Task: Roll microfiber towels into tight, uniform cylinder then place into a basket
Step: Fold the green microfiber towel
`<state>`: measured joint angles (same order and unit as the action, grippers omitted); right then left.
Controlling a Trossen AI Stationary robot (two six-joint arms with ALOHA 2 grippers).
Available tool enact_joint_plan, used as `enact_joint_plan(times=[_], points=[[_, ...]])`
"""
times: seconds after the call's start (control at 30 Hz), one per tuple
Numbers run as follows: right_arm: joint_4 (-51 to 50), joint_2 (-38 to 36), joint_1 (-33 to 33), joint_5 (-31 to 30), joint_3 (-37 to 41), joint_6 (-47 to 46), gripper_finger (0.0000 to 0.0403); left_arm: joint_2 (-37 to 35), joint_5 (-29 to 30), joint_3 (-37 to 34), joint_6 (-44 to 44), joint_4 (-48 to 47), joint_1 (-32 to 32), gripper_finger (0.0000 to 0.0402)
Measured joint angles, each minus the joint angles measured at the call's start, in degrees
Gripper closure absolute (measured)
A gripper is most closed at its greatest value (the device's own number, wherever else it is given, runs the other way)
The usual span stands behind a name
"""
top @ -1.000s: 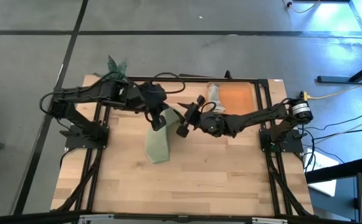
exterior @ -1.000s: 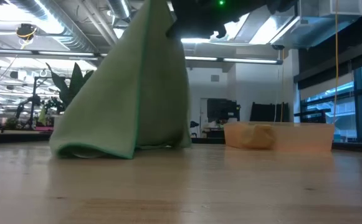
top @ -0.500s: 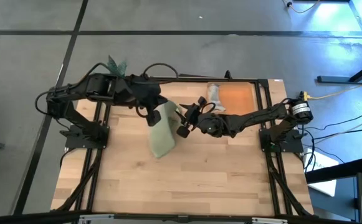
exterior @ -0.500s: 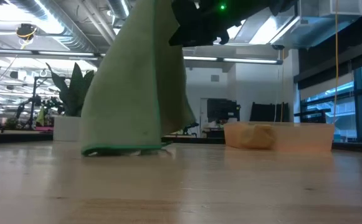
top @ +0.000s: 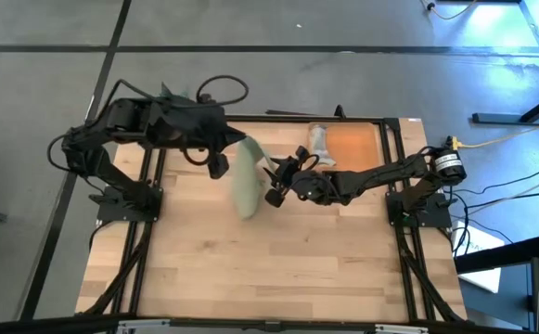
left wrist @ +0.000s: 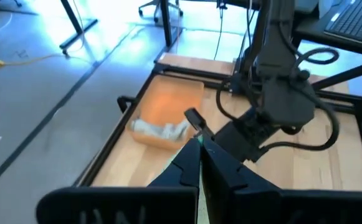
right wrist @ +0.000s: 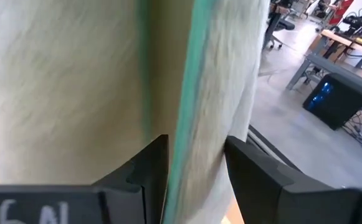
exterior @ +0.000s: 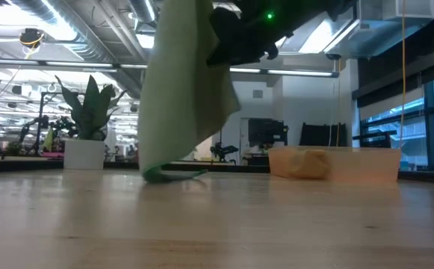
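My right gripper grabs the light green towel (top: 245, 181) by its green-hemmed edge next. That lets me spread the towel for rolling.
The light green towel (top: 245, 181) hangs from my left gripper (top: 221, 160), which is shut on its top. Its lower hem (exterior: 168, 174) rests on the table. My right gripper (top: 271, 183) is open beside the towel. In the right wrist view the towel's green-hemmed edge (right wrist: 190, 93) stands between its fingers (right wrist: 148, 168); I cannot tell whether they touch it. The orange basket (top: 351, 147) stands at the far right and holds the rolled grey towel (top: 317, 139). My left gripper pinches the green towel's top edge (left wrist: 200, 142) between its two shut fingers; only a thin green sliver shows between them. The towel hangs down below the gripper in loose vertical folds, its lower hem on the table.
A white plant pot (exterior: 82, 153) stands at the table's far left corner. The basket (exterior: 336, 164) shows low at the right in the low view. Bare wood (top: 269, 269) lies across the near half of the table.
My left gripper has risen and drawn back toward the table's far left, carrying the towel's top with it. The towel has gone from a wide slanting drape to a narrow, nearly upright hang. Its lower end has slid toward the far side.
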<state>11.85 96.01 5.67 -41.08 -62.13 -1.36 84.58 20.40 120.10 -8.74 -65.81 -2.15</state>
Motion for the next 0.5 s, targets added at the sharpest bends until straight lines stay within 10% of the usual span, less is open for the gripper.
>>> enact_joint_plan(times=[0.5], points=[[-11.3,0.0,0.0,0.1,0.0,-6.8,0.0244,-0.8,1.5,3.0,0.4,-3.3,0.0,0.0401]])
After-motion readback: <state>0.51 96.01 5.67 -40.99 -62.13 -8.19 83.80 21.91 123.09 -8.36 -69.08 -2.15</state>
